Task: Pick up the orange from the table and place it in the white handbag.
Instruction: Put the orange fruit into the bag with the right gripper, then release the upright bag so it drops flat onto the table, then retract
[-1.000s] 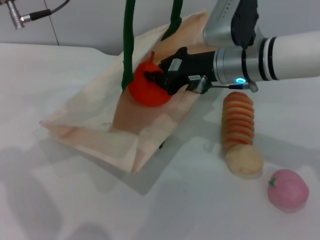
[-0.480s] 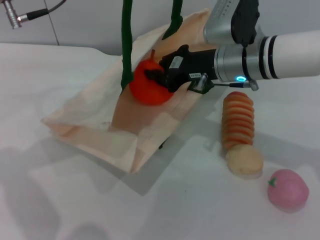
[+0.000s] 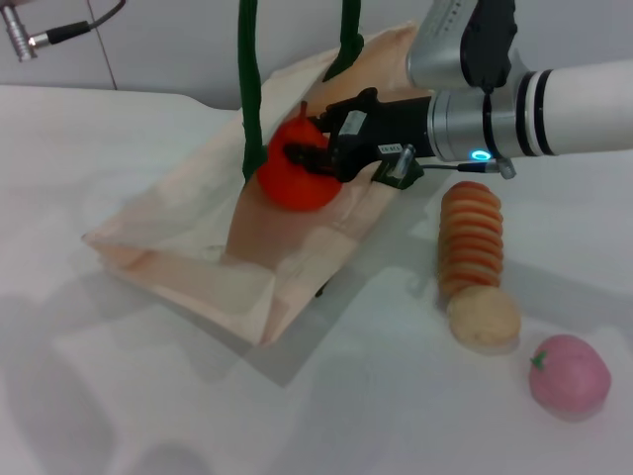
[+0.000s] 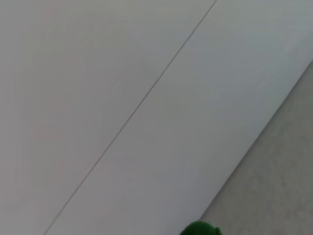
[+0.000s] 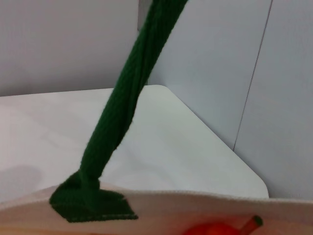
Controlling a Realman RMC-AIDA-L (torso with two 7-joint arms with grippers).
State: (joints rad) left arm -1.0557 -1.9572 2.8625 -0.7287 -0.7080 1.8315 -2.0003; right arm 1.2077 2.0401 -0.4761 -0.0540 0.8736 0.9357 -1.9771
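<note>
My left gripper should keep hold of the dark-green handles and lift them about 1 cm before letting go, as they rise above the handbag's side (image 3: pixel 186 226) and my right gripper's fingers are inside the handbag's opening.
The orange (image 3: pixel 289 183) is bright orange-red with a thin stem. My right gripper (image 3: pixel 307 156) is shut on it and holds it in the open mouth of the white handbag (image 3: pixel 188 233). The handbag lies tilted on the table (image 3: pixel 109 396). Its dark-green handles (image 3: pixel 248 89) are pulled straight up out of the top of the head view. In the right wrist view one handle (image 5: pixel 122 107) rises from the bag's rim (image 5: pixel 195 201), and the top of the orange (image 5: pixel 215 229) shows below it. The left gripper is out of view; the left wrist view shows only a wall and a green tip (image 4: pixel 200 229).
A ribbed orange-and-tan spiral piece (image 3: pixel 472 242) lies right of the bag, below my right arm. A pink round fruit (image 3: pixel 569 376) sits at the front right. A cable connector (image 3: pixel 20 35) hangs at the back left.
My right gripper has moved slightly with the orange still in it. The bag's handles have shifted a little; the other objects have not moved.
</note>
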